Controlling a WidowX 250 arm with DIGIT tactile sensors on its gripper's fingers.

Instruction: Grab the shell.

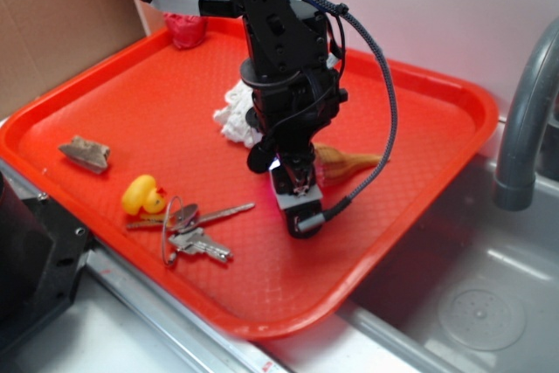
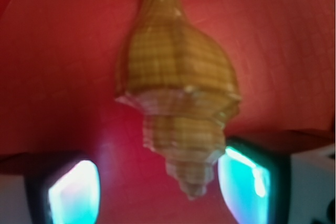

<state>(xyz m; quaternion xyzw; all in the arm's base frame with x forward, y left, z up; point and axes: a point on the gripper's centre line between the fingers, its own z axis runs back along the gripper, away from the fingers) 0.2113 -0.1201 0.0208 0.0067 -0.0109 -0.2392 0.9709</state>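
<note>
My fingers are at the spire, short of the wide body, so closing on the shell is too early. First, my gripper moves toward the tail.
The shell is a tan-brown ribbed spiral lying on the red tray, its long tail pointing away from me and its pointed spire toward me. In the exterior view only its tail end shows to the right of the arm. My gripper is open and low over the tray, with the spire tip between the two glowing fingertips. The right fingertip is against or very near the spire, while the left fingertip stands well apart from it. In the exterior view the gripper reaches down right beside the shell.
On the red tray lie a crumpled white tissue behind the arm, a grey-brown rock fragment at left, a yellow rubber duck and a bunch of keys near the front. A red object sits at the back. A sink and grey faucet are to the right.
</note>
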